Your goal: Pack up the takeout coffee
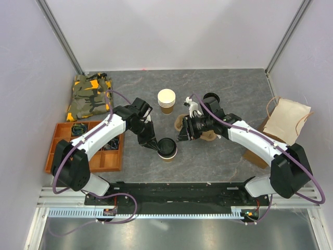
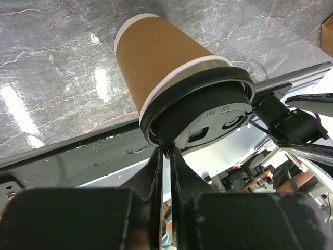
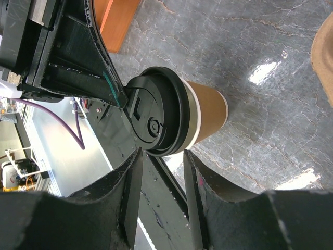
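The lid is over the opening of the takeout coffee and would end up on the takeout coffee (image 1: 167, 150). My left gripper should open now.
The takeout coffee (image 1: 167, 150), a small brown paper cup with a cream rim and black lid, stands on the grey table in front of both arms. In the left wrist view the cup (image 2: 156, 57) fills the frame, and my left gripper (image 2: 167, 152) is shut on the near edge of its lid (image 2: 208, 112). In the top view the left gripper (image 1: 157, 146) sits at the cup's left side. My right gripper (image 1: 182, 137) is open just right of the cup. In the right wrist view its fingers (image 3: 162, 156) straddle empty space below the lid (image 3: 156, 117), apart from the cup (image 3: 208, 109).
A stack of nested cream-rimmed cups (image 1: 166, 100) stands behind the coffee. Black lids (image 1: 211, 98) lie at the back. A brown paper bag (image 1: 289, 122) is at the right, an orange compartment tray (image 1: 86, 148) and a camouflage cloth (image 1: 89, 96) at the left.
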{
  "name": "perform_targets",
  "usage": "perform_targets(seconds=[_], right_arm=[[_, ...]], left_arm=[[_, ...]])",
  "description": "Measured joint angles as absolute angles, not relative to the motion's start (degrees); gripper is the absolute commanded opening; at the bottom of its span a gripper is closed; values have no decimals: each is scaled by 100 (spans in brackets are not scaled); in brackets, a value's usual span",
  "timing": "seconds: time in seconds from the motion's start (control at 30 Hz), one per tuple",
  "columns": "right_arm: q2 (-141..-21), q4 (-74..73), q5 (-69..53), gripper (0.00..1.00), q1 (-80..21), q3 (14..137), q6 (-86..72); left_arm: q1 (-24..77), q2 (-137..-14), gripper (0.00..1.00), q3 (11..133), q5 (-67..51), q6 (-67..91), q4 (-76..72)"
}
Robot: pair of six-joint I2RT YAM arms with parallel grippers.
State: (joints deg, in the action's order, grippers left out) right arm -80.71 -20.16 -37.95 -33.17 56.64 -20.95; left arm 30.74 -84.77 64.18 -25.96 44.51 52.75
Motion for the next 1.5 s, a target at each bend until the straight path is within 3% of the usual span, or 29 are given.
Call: perform_targets(seconds=[0.73,0.9,1.1,1.2,1.23,1.5], right_arm=[[-8125,-2018,-3791,47,-3317,5664,-2099],[-8130,-2021,-3791,48,-3317,5664,-2099],[-8130,-2080,-3789,50,-3317,5673,-2021],[-8130,-2200,-3789,52,-3317,5752,-1935],[-8130,-2233,-3789,52,-3317,5802,-1900],[-7981,-2401,-3833,56,-3308,6042,-1719]], left_arm=[[3074,-8493,24,6412,-2606,4453,5260],[3074,-8493,32,6412,-2639,4453,5256],[3074,-8418,59,6471,-2867,4429,5221],[3059,-8182,86,6696,-3015,4342,5214],[3046,-8086,99,6779,-3044,4296,5218],[2862,-6757,100,7384,-2919,3385,4897]])
